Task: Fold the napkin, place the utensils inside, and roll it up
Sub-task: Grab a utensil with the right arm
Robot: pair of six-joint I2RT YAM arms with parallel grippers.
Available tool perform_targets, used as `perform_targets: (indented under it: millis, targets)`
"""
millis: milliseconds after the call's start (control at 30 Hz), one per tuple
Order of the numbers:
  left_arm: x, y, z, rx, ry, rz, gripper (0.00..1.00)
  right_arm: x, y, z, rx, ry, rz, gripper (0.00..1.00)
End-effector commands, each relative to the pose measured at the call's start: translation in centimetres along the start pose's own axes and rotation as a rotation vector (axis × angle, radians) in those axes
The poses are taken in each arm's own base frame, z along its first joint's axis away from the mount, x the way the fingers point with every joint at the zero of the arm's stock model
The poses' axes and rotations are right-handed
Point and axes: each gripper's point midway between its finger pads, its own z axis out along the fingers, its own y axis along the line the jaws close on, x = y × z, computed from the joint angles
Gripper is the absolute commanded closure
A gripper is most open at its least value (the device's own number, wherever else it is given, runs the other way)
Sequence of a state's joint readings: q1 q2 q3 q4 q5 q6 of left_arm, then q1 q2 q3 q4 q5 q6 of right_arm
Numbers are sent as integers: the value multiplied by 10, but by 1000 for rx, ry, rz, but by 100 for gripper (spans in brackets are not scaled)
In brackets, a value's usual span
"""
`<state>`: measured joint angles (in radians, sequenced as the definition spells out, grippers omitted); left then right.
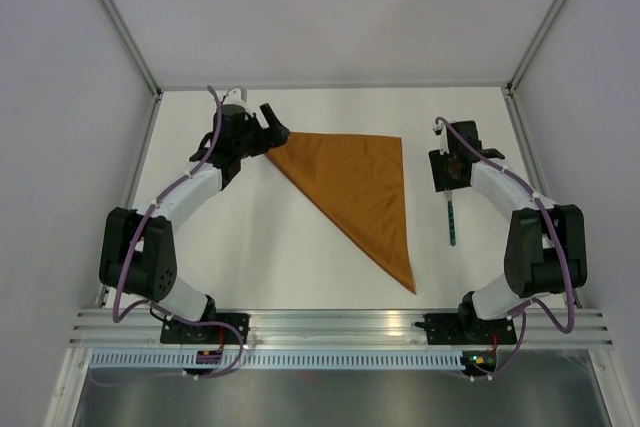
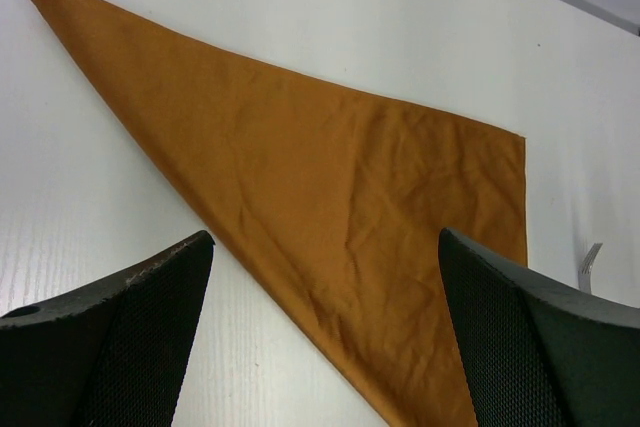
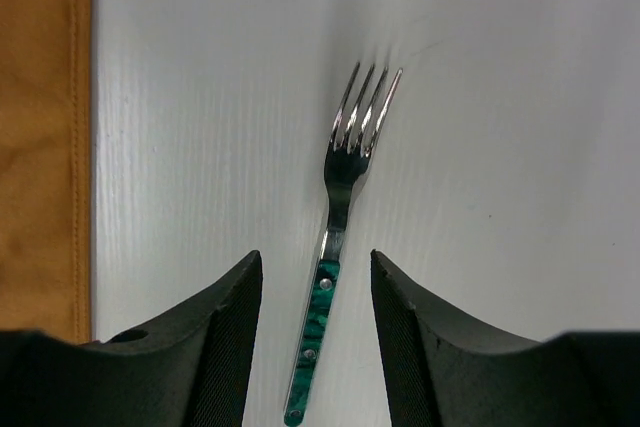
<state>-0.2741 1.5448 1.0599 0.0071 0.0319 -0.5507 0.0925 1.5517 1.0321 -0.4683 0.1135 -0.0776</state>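
I am not ready to close yet, because the whole fork (image 1: 452,219) shows well below the gripper's fingers. My right gripper should go down to the fork's handle first and then close on it.
The rust-brown napkin (image 1: 355,182) lies flat on the white table, folded into a triangle, and fills the left wrist view (image 2: 330,167). My left gripper (image 1: 275,125) hangs open just above the napkin's left corner (image 2: 325,237), holding nothing. The fork (image 1: 452,219), with silver tines and a teal handle, lies on the table to the right of the napkin. My right gripper (image 1: 447,179) is over it, open. In the right wrist view the fork's handle (image 3: 322,317) lies between the fingers of the right gripper (image 3: 315,255) with a gap on each side. The napkin's edge (image 3: 40,127) shows at left.
White walls with metal corner posts enclose the table on three sides. An aluminium rail (image 1: 340,325) carrying both arm bases runs along the near edge. The fork's tines (image 2: 590,263) peek in at the right edge of the left wrist view.
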Motion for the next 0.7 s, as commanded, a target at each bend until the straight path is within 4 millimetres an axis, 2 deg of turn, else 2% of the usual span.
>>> perform_targets:
  millis: [0, 67, 267, 667]
  targets:
    - [-27, -21, -13, 88, -91, -41, 3, 35, -9, -5, 24, 120, 4, 46]
    - [-29, -21, -16, 92, -97, -41, 3, 47, -11, -2, 25, 160, 31, 47]
    - [-35, -20, -22, 96, -107, -42, 3, 60, -17, 3, 27, 203, 64, 46]
    - [-45, -18, -31, 96, -128, -47, 3, 76, -9, 19, -39, 309, 62, 48]
